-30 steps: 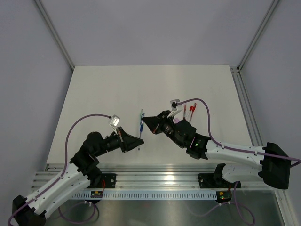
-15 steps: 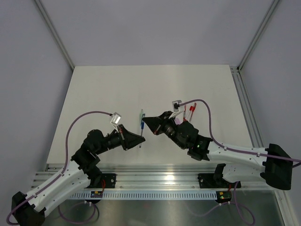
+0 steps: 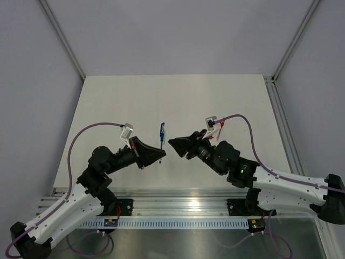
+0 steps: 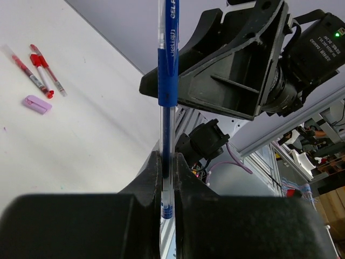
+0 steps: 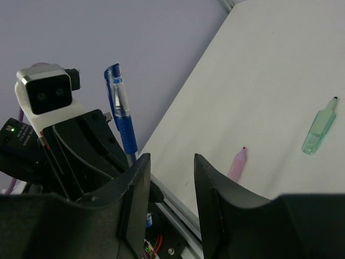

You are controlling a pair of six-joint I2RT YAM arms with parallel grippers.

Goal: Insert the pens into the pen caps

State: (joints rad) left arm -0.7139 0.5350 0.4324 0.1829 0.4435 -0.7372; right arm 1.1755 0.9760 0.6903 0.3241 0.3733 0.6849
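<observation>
The right gripper grabs the clear cap point(image 3: 163, 131) point(image 5: 118, 94) at the blue pen's upper end next, opposite my left gripper's hold on the pen's body, to take over the capped pen and carry it away.
My left gripper point(image 4: 168, 159) point(image 3: 159, 155) is shut on a blue pen point(image 4: 167, 70) point(image 3: 162, 132) and holds it upright by its lower barrel. A clear cap with a blue clip point(image 5: 117, 91) covers the pen's upper end. My right gripper point(image 5: 170, 162) point(image 3: 172, 143) stands open just right of the pen, with nothing between its fingers. Three red pens point(image 4: 40, 70) lie on the table beside a pale pink cap point(image 4: 36, 104). The right wrist view shows a pink marker point(image 5: 237, 163) and a pale green marker, both uncapped point(image 5: 319, 131), lying apart on the table.
In the top view the right arm hides most of the red pens point(image 3: 220, 125). The white table point(image 3: 135, 102) ends in a metal rail point(image 3: 172, 202) at the near edge. Grey walls enclose the other sides.
The right gripper has opened, let go of the blue pen's end and drawn back to the right. The left gripper still holds the pen and has lifted it more upright.
</observation>
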